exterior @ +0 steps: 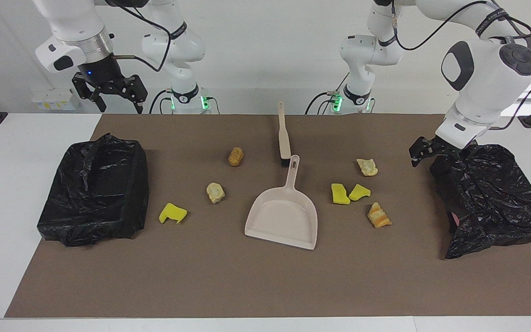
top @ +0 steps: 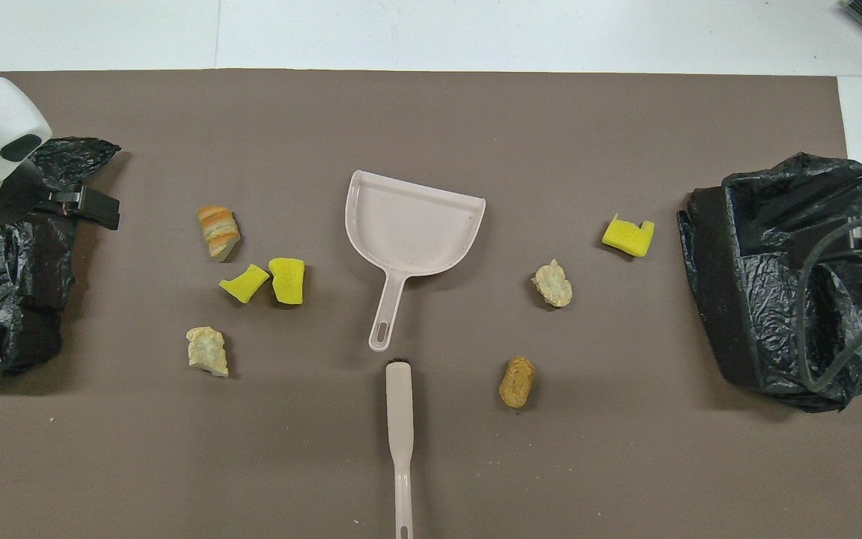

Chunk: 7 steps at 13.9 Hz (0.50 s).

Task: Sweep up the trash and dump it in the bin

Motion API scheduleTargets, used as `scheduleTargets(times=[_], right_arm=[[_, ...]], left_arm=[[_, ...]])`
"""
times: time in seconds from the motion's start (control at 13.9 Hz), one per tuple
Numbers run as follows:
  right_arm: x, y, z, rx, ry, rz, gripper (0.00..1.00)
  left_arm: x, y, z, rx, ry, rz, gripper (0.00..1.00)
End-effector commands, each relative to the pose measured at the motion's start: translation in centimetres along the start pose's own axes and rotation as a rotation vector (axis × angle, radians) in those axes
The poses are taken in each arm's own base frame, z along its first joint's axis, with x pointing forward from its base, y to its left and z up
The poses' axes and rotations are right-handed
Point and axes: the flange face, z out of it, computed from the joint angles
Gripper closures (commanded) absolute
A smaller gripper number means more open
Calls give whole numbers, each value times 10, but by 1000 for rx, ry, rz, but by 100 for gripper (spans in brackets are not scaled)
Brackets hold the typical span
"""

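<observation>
I should next grab the dustpan by its narrow handle (top: 387,311) with my right gripper, because the dustpan's broad pan is too wide for the gripper's fingers.
Several trash scraps lie on the brown mat: a yellow chunk (exterior: 172,213), a tan lump (exterior: 215,192) and a brown lump (exterior: 235,156) toward the right arm's end. Toward the left arm's end lie a tan lump (exterior: 367,167), two yellow chunks (exterior: 339,193) and an orange bread piece (exterior: 378,215). The beige dustpan (exterior: 284,212) and brush (exterior: 284,138) lie mid-table. My right gripper (exterior: 121,109) hangs open and empty high over one black-lined bin (exterior: 95,189). Down at the rim of the second bin (exterior: 491,198), my left gripper (exterior: 422,156) is open and empty.
The brush lies handle toward the robots, its head just short of the dustpan's handle (top: 386,329). The dustpan's mouth faces away from the robots. White tabletop (exterior: 12,184) borders the mat at both ends.
</observation>
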Motion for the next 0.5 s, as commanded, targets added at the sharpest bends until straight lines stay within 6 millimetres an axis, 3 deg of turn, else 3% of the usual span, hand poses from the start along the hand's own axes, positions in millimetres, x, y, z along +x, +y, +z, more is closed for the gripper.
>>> scheduleTargets(times=[0.0, 0.43], right_arm=[[-3, 3, 1, 2, -1, -3, 0], [-2, 7, 1, 10, 4, 10, 0]], left_arm=[[-2, -3, -2, -10, 0, 6, 0], [-2, -3, -2, -10, 0, 6, 0]])
